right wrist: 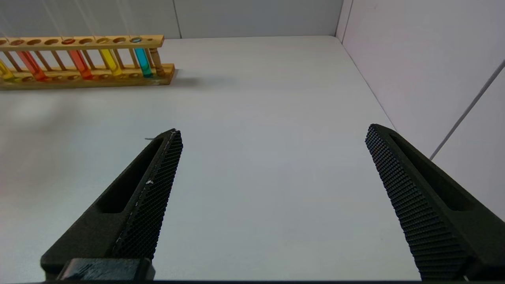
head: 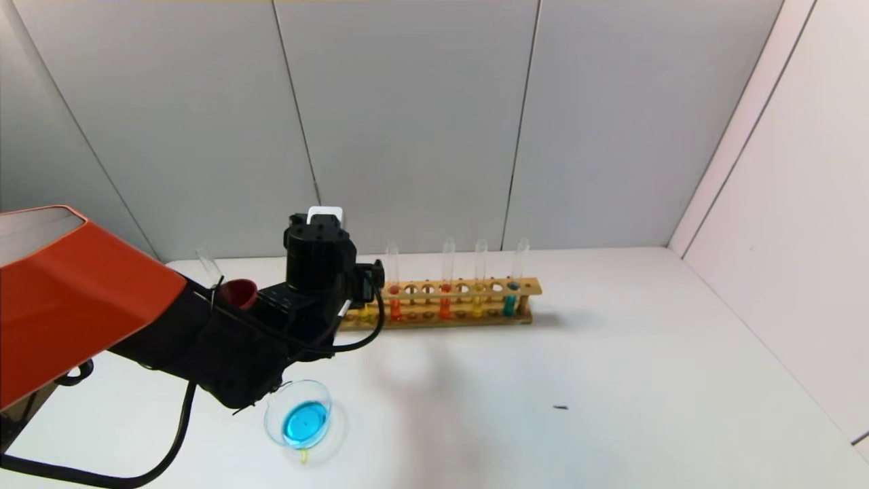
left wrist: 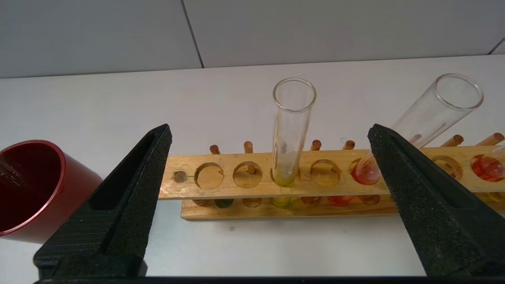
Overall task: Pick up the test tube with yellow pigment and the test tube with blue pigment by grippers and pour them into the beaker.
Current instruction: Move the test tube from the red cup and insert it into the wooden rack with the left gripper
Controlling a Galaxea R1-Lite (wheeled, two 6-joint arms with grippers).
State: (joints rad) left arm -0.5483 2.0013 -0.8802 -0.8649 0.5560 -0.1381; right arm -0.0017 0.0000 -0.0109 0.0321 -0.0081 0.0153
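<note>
The test tube with yellow pigment has its lower half enclosed by the wooden rack (left wrist: 236, 189), so my left gripper will next grab the tube by its bare upper glass (left wrist: 291, 127).
My left gripper (left wrist: 270, 132) is open in front of the wooden rack (left wrist: 236, 189). A test tube with yellow pigment (left wrist: 292, 122) stands upright in the rack just ahead of the gap between the fingers, untouched. In the head view the gripper's black body (head: 319, 261) hides most of that tube. A second yellow tube (head: 478, 288) and the test tube with blue pigment (head: 511, 292) stand near the rack's right end. The beaker (head: 299, 415) holds blue liquid and sits on the table below my left arm. My right gripper (right wrist: 272, 132) is open and empty over bare table.
A dark red cup (head: 237, 292) with an empty tube (head: 209, 267) in it stands left of the rack. Two orange-red tubes (head: 394, 292) (head: 446, 292) stand in the rack. A small dark speck (head: 561, 407) lies on the table. Walls close the back and right.
</note>
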